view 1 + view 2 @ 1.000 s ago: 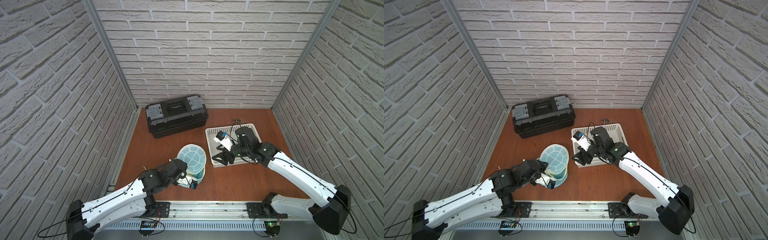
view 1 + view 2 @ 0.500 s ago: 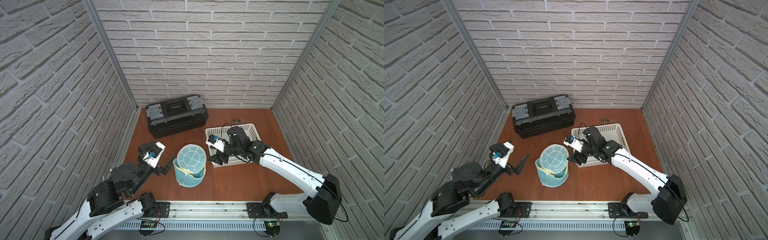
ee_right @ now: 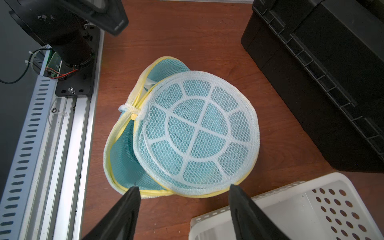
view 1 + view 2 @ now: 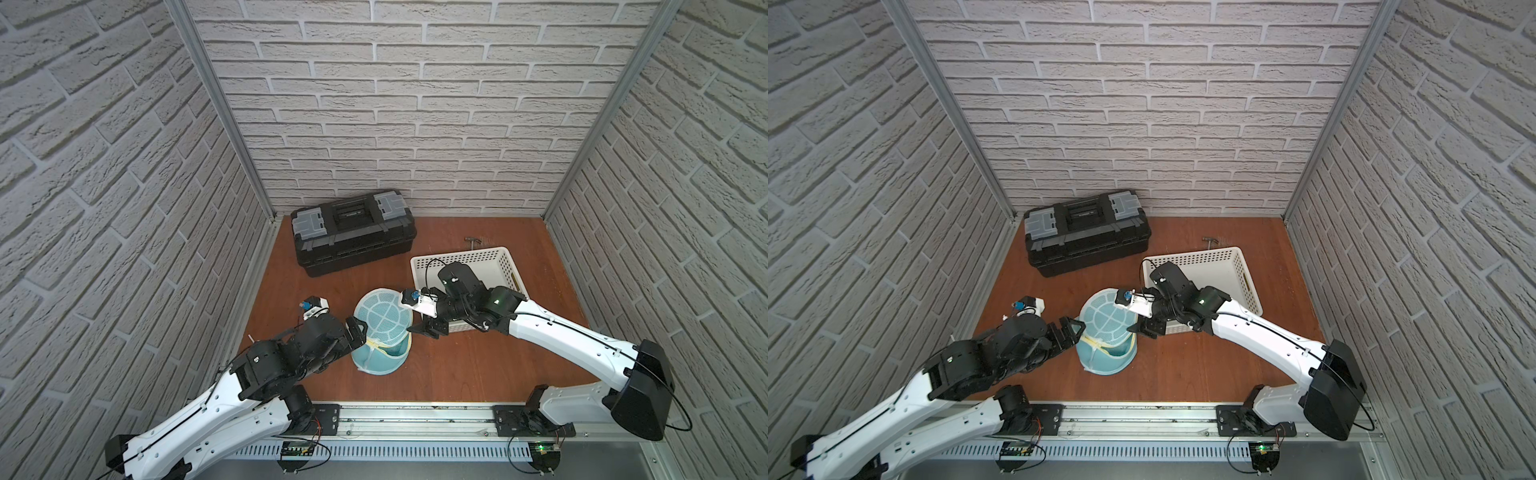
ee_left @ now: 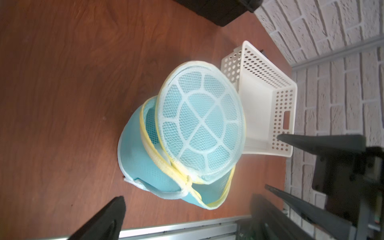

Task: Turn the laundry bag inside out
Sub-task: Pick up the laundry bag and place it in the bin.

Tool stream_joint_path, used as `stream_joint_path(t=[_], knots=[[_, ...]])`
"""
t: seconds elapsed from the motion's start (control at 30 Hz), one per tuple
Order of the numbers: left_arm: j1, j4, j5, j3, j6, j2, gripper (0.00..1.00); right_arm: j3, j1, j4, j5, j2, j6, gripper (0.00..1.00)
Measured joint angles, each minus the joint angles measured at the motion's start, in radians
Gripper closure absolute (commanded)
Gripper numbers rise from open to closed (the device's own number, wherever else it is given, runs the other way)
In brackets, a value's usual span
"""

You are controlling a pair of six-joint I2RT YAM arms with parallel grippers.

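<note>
My left gripper grabs the laundry bag's yellow rim next, and after that my right gripper will hold the bag up by the rim beside the white bin.
The laundry bag (image 4: pixel 382 332) (image 4: pixel 1106 332) is a light-blue mesh cylinder standing on the wooden floor. Its round spoked top (image 3: pixel 197 133) is tilted up and unzipped along the yellow trim, so the blue inside shows in both wrist views. A white loop (image 5: pixel 176 194) hangs at the zip's end. My left gripper (image 4: pixel 357 329) (image 5: pixel 187 202) is open wide off the bag's left side, with nothing between its fingers. My right gripper (image 4: pixel 428 330) (image 3: pixel 182 187) is open at the bag's right side. Its fingertips (image 3: pixel 134 189) are short of the yellow rim, gripping nothing.
A black toolbox (image 4: pixel 353 232) stands at the back left. A white perforated basket (image 4: pixel 505 259) sits right of the bag, under my right arm. A small metal tool (image 4: pixel 473 241) lies behind it. An aluminium rail (image 4: pixel 415 415) runs along the front edge, and brick walls close three sides.
My left arm swung away from the bag's front, out to the left, then came back to its left side with the jaws opened wide. My right gripper moved left from the basket to the bag.
</note>
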Motion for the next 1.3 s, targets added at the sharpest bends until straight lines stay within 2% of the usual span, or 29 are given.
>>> stream_joint_path(t=[0.17,0.43,0.57,1.0,1.3], knots=[[0.130,0.047,0.124,-0.110,-0.136,-0.006,0.04,-0.014,0.000,0.000,0.013,-0.024,-0.002,0.28],[0.257,0.162,0.280,-0.101,-0.151,0.170,0.17,-0.018,0.001,-0.002,0.027,-0.030,-0.016,0.28],[0.280,0.162,0.310,-0.100,-0.149,0.197,0.28,-0.023,0.003,-0.002,0.030,-0.030,-0.020,0.28],[0.336,0.203,0.380,-0.101,-0.140,0.244,0.46,-0.024,0.006,-0.001,0.045,-0.030,-0.019,0.29],[0.344,0.219,0.423,-0.101,-0.116,0.290,0.74,-0.024,0.006,-0.001,0.055,-0.028,-0.019,0.32]])
